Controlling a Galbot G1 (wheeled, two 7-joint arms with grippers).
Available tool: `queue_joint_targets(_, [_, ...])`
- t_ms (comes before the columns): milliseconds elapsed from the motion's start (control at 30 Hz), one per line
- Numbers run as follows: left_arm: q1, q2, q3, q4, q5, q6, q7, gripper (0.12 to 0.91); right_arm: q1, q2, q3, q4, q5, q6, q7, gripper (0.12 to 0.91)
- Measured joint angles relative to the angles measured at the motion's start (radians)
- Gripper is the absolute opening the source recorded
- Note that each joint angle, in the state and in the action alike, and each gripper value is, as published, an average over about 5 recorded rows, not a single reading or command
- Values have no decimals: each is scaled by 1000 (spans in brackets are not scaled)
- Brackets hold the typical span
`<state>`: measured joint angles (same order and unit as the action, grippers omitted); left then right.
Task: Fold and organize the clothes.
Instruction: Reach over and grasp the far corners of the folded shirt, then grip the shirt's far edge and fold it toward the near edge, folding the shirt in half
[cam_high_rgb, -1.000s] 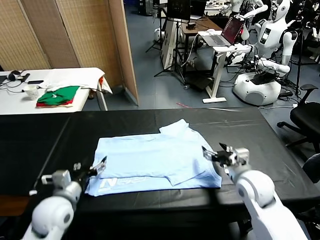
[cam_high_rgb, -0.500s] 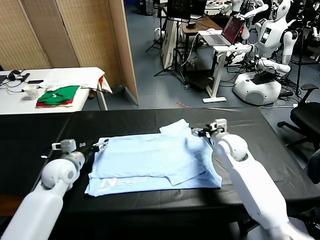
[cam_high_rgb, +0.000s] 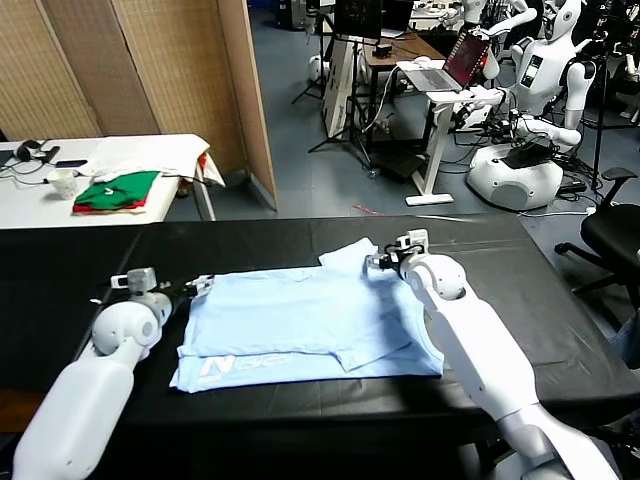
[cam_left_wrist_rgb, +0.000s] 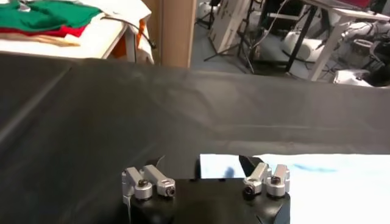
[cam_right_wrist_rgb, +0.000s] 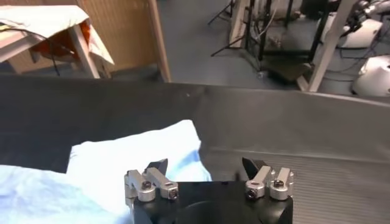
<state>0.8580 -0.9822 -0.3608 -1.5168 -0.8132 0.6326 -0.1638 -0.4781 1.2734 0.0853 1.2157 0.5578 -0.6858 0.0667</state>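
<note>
The robot should fold the T-shirt over into a narrower piece of cloth, so its left gripper should next pick up the T-shirt (cam_high_rgb: 305, 325) by its folded corner (cam_high_rgb: 212, 284) opposite the lettering.
The pale sky-blue T-shirt (cam_high_rgb: 305, 325) lies partly folded on the black table (cam_high_rgb: 500, 250), white lettering at its near left corner. My left gripper (cam_high_rgb: 200, 287) is open at the shirt's far left corner; in the left wrist view (cam_left_wrist_rgb: 204, 164) that corner (cam_left_wrist_rgb: 304, 182) lies between and beyond the fingertips. My right gripper (cam_high_rgb: 377, 265) is open at the shirt's far right sleeve; in the right wrist view (cam_right_wrist_rgb: 205, 165) the sleeve (cam_right_wrist_rgb: 131, 161) lies under the jaws.
A white side table (cam_high_rgb: 40, 195) at the far left holds folded green-and-red garments (cam_high_rgb: 115, 192), a white cloth (cam_high_rgb: 160, 155), a cup and headphones. A wooden screen (cam_high_rgb: 150, 70) stands behind. Desks, a laptop and white robots fill the right background.
Both arms have swung from the shirt's left and right sides to its far edge. The left gripper moved to the far left corner, the right gripper to the far right sleeve. The shirt has not moved.
</note>
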Motion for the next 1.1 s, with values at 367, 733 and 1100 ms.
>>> queue_joint_targets(367, [-1, -6, 10, 11, 16, -1, 16, 392, 6, 7, 4, -19, -11, 12, -17, 432])
queue_joint_targets(733, [-13, -13, 23, 24, 31, -13, 25, 146, -26, -7, 28, 14, -1, 91, -21, 140])
queue_joint_targets(1100, [38, 16, 1, -77, 27, -32, 7, 146, -129, -73, 75, 203, 5, 94, -10, 140])
